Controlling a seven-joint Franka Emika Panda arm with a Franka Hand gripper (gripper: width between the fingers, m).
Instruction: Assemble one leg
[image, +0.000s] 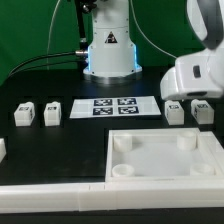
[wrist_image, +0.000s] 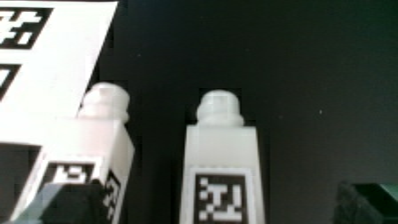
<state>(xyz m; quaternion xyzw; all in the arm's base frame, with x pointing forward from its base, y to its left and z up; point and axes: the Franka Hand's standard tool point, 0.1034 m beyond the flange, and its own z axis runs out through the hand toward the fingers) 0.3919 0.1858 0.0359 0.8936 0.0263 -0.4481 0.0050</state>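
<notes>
My gripper should grab the white leg by its square tagged body (image: 205, 114) (wrist_image: 221, 192) next. The leg's round peg then stays free to go into the tabletop's corner socket.
Four small white legs with marker tags lie on the black table. Two are at the exterior view's left (image: 24, 114) (image: 52, 113) and two at its right (image: 175, 112) (image: 201, 112). My gripper (image: 190, 92) hovers just above the right pair. In the wrist view these two legs (wrist_image: 222, 160) (wrist_image: 103, 150) lie side by side, pegs pointing away. My gripper (wrist_image: 214, 208) is open and empty. Its dark fingertips (wrist_image: 370, 200) show at the frame's edges, either side of the centred leg and not touching it.
The marker board (image: 113, 106) lies between the two leg pairs and also shows in the wrist view (wrist_image: 45, 60). The large white tabletop (image: 165, 178) with round corner sockets lies in front. The robot base (image: 110, 50) stands behind. A white part (image: 2, 148) sits at the far left edge.
</notes>
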